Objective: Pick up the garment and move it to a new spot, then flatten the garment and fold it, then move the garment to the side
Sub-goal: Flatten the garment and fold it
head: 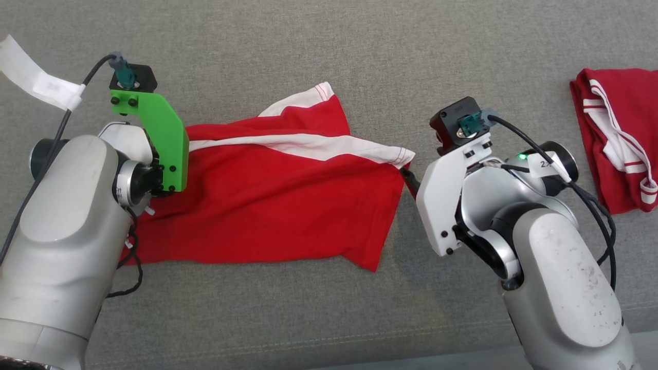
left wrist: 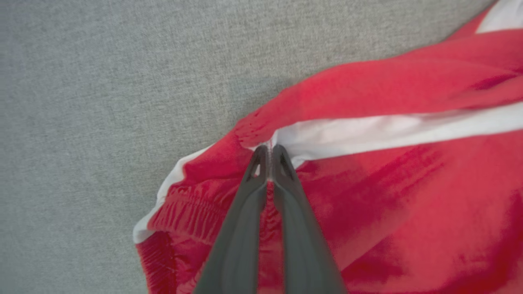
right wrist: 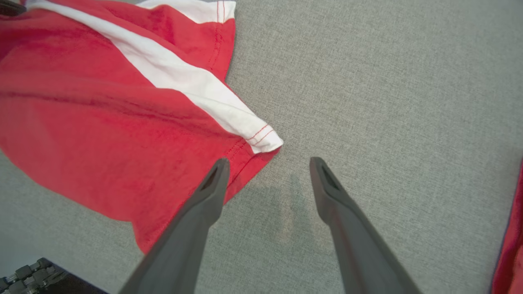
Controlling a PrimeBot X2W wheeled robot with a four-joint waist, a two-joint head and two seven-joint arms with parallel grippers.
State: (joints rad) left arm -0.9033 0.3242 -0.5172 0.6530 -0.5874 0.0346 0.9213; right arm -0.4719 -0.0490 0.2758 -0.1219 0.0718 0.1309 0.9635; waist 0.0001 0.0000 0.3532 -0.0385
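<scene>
My right gripper grips the garment by the white hem corner (head: 404, 157) next, since it is the other end of the white stripe that my left gripper already holds.
The garment (head: 277, 205) is a pair of red shorts with a white side stripe, lying spread on the grey cloth surface (head: 329, 51). In the left wrist view my left gripper (left wrist: 269, 149) is shut on the garment (left wrist: 408, 183), pinching the fabric where the white stripe meets the gathered waistband. Seen from the head, that hand's green mount (head: 164, 139) stands over the garment's left end. My right gripper (right wrist: 268, 161) is open at the garment's (right wrist: 102, 122) right hem corner; one finger lies over the red edge, the other over bare grey cloth.
A second red garment with white stripes (head: 617, 139) lies folded at the far right, its edge showing in the right wrist view (right wrist: 510, 245). A white tape strip (head: 36, 77) lies at the upper left. Grey surface stretches beyond and in front of the shorts.
</scene>
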